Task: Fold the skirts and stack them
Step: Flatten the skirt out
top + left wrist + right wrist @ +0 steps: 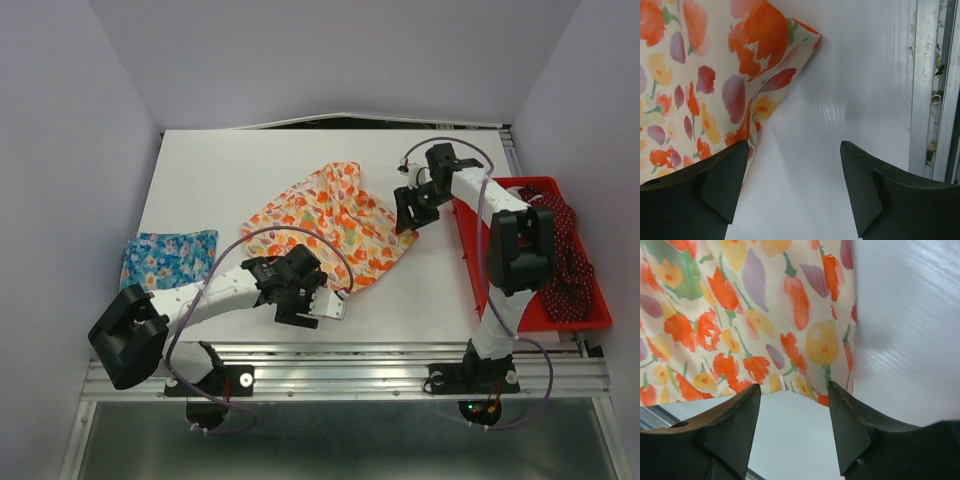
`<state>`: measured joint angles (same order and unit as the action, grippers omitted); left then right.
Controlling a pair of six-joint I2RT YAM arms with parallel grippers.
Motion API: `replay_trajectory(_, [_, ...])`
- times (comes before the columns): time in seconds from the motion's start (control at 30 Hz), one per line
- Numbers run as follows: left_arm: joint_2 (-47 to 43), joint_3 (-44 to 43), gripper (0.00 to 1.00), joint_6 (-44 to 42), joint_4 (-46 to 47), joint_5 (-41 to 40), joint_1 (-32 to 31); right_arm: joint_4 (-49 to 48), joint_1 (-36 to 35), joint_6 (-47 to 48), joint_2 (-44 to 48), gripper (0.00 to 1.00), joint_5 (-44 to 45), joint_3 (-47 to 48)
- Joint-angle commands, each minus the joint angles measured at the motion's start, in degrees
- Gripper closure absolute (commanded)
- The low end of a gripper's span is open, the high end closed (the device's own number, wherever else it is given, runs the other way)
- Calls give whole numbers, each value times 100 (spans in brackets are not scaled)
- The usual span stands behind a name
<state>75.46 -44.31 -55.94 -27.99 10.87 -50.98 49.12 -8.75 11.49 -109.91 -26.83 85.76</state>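
My left gripper grabs the cream-white skirt's near corner edge next, which leaves the rest free to spread for folding.
The cream-white skirt with orange flowers lies spread in the middle of the table. It also shows in the left wrist view and the right wrist view. My left gripper is open and empty at the skirt's near corner, its left finger over the cloth edge. My right gripper is open and empty at the skirt's right edge. The blue flowered skirt lies folded at the left. The dark red dotted skirt lies in the red tray.
The red tray stands at the right side of the table, close to my right arm. A metal rail runs along the table's near edge, and it shows at the right of the left wrist view.
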Motion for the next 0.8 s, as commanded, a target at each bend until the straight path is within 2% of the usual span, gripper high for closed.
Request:
replay_trajectory(0.0, [-76,98,14,198,856,-322,-358,-254,-4,354,-92,38,669,64])
replay_trajectory(0.17, [30,-182,14,242,875,-367,-614,-263,49,591,13,37,943,-103])
replay_trajectory(0.37, [354,-788,14,356,497,-498,-930,-211,347,767,523,26,855,-234])
replay_trajectory(0.63, [1549,-1895,14,339,-65,-665,-1177,-96,840,1391,804,25,776,-753])
replay_trajectory(0.77, [2086,-2099,15,215,-50,-884,-1177,-105,946,1444,822,25,653,-876])
